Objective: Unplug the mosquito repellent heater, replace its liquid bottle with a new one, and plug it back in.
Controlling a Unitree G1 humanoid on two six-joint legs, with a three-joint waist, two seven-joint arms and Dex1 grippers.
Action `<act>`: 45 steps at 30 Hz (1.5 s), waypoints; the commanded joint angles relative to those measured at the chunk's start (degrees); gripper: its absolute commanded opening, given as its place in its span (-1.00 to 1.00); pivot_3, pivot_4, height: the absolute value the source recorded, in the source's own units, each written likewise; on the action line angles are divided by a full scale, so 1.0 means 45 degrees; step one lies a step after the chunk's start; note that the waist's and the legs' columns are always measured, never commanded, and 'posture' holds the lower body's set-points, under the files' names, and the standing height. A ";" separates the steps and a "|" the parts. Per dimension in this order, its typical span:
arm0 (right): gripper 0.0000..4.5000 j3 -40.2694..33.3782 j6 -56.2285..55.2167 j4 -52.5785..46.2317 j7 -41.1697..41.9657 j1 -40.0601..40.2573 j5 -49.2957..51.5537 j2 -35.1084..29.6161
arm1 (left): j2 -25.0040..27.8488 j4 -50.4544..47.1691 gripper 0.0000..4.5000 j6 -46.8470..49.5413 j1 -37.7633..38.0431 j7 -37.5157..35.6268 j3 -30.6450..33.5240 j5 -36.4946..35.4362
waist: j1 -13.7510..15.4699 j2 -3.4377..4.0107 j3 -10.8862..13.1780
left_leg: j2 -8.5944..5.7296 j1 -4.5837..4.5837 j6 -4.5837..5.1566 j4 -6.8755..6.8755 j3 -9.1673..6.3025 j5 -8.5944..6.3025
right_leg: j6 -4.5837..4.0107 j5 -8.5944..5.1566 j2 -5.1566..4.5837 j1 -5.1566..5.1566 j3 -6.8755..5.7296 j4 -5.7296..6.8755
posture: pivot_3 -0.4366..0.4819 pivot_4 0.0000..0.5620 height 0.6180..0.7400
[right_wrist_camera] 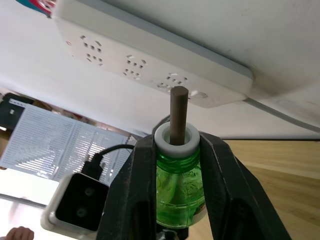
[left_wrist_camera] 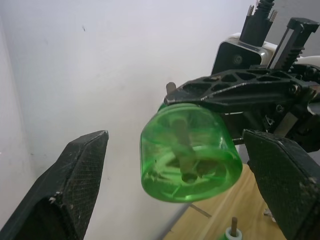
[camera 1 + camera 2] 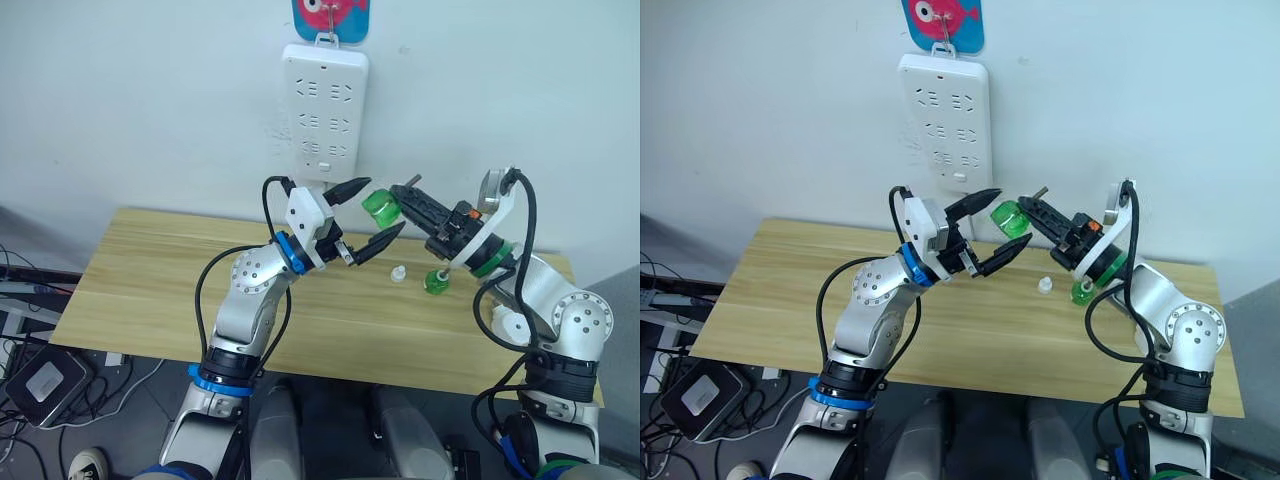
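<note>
I should grab the bottle by its wide body with my left gripper next, so the green bottle's wick end stays free to go into the heater.
My right gripper is shut on the neck of a small green translucent bottle, held sideways in the air below the power strip. A white collar and a bare dark wick stick out past the fingers. My left gripper is open, one finger on each side of the bottle's base, with gaps between them. A second green bottle with a wick stands on the table, a loose white cap beside it. Which bottle is the new one I cannot tell. The heater is partly hidden.
A long white power strip hangs on the wall under a fish-shaped hook. The wooden table has bare room on its left half. The white rounded heater lies behind my right arm's cable. Cables and an adapter lie on the floor at the left.
</note>
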 commanded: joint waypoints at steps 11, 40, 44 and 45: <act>-0.63 0.0747 -0.1135 -0.0499 -0.0308 0.0103 0.1335 -0.0774 | -0.0466 0.0162 0.00 -0.0770 -0.0143 0.0466 -0.0199 0.0190 | -0.0001 -0.0001 -0.0036 | 0.0000 -0.0002 0.0001 -0.0001 -0.0002 0.0001 | 0.0000 0.0000 0.0001 0.0000 -0.0002 -0.0002 | -0.12 -0.11 1.00; 0.98 0.3948 -0.0585 0.1367 0.9710 0.1998 -0.8802 -1.2512 | 0.2543 -0.0226 0.00 1.3450 -0.0767 -0.1227 0.2890 -1.0936 | -0.0273 -0.0002 -0.0059 | 0.0021 0.0005 0.0007 0.0070 -0.0015 -0.0003 | 0.0067 -0.0037 0.0025 0.0009 -0.0005 0.0000 | -0.27 0.05 1.00; 0.98 0.5573 -0.2207 0.2699 1.1065 0.1678 -1.2192 -1.2755 | 0.2974 0.0663 0.00 1.5374 -0.1076 -0.1396 0.3306 -1.2279 | -0.0353 -0.0003 -0.0055 | 0.0018 -0.0001 0.0009 0.0118 -0.0005 -0.0005 | 0.0070 -0.0039 0.0027 0.0016 0.0012 0.0000 | -0.27 0.08 1.00; 0.98 0.5790 -0.2193 0.2934 1.1260 0.1519 -1.2619 -1.2646 | 0.2974 0.0891 0.00 1.5739 -0.1143 -0.1334 0.3427 -1.2557 | -0.0360 -0.0003 -0.0056 | 0.0016 -0.0002 0.0009 0.0121 0.0004 -0.0004 | 0.0077 -0.0035 0.0024 0.0016 0.0025 -0.0002 | -0.27 0.08 1.00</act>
